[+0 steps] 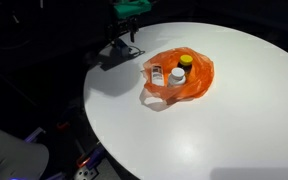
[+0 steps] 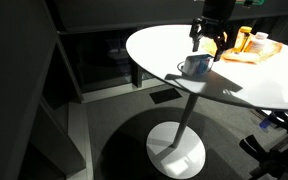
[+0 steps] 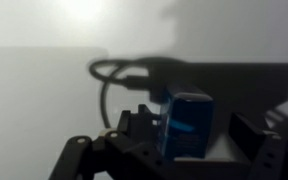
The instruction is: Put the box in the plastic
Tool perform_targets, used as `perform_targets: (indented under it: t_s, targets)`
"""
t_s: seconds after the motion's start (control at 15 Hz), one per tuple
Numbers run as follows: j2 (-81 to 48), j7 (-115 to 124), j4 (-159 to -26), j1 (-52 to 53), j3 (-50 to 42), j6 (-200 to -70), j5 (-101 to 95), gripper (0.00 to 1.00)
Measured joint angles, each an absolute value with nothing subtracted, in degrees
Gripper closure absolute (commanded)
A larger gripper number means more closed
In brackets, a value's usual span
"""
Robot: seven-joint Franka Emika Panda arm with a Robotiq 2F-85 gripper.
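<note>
My gripper should close on the box now, since the blue box (image 3: pixel 189 125) stands upright between my open fingers with its sides facing them, so closing would hold it.
A small blue box (image 2: pixel 196 66) stands on the white round table (image 2: pixel 274 85) near its edge. In the wrist view the box (image 3: pixel 189 125) is between my two fingers, with a gap on its right side. My gripper (image 3: pixel 194 135) is open around the box. It hangs just over the box in an exterior view (image 2: pixel 206 38) and shows as a dark shape at the table's rim in an exterior view (image 1: pixel 124 48). The orange plastic bag (image 1: pixel 179 75) lies open mid-table and holds two small bottles. It also shows beyond the gripper (image 2: pixel 246 45).
A cable's shadow (image 3: pixel 119 75) loops on the table ahead of the box. The surroundings are dark. The table edge (image 1: pixel 89 95) is close to the gripper, and the table's white pedestal foot (image 2: pixel 176 150) stands on the dark floor.
</note>
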State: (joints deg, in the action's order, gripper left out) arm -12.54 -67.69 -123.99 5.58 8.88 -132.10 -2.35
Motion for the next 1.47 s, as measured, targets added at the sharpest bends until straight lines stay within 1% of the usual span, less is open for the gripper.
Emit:
perform_targets:
  t_s: [0.07, 0.2, 0.47, 0.8, 1.47]
  targets:
    - [-12.98, -67.69, -123.96, 5.63, 8.96, -132.72, -2.71, 0.34]
    - [-13.65, -67.69, -123.90, 5.73, 9.00, -133.60, -3.57, 0.53]
    - [-13.52, -67.67, -123.51, 5.70, 8.92, -133.80, -4.94, 0.82]
    - [-10.21, -67.25, -123.36, 4.35, 7.60, -132.36, -4.95, 0.82]
    - [0.43, -56.50, -125.74, 0.14, 0.93, -122.70, -9.90, 0.82]
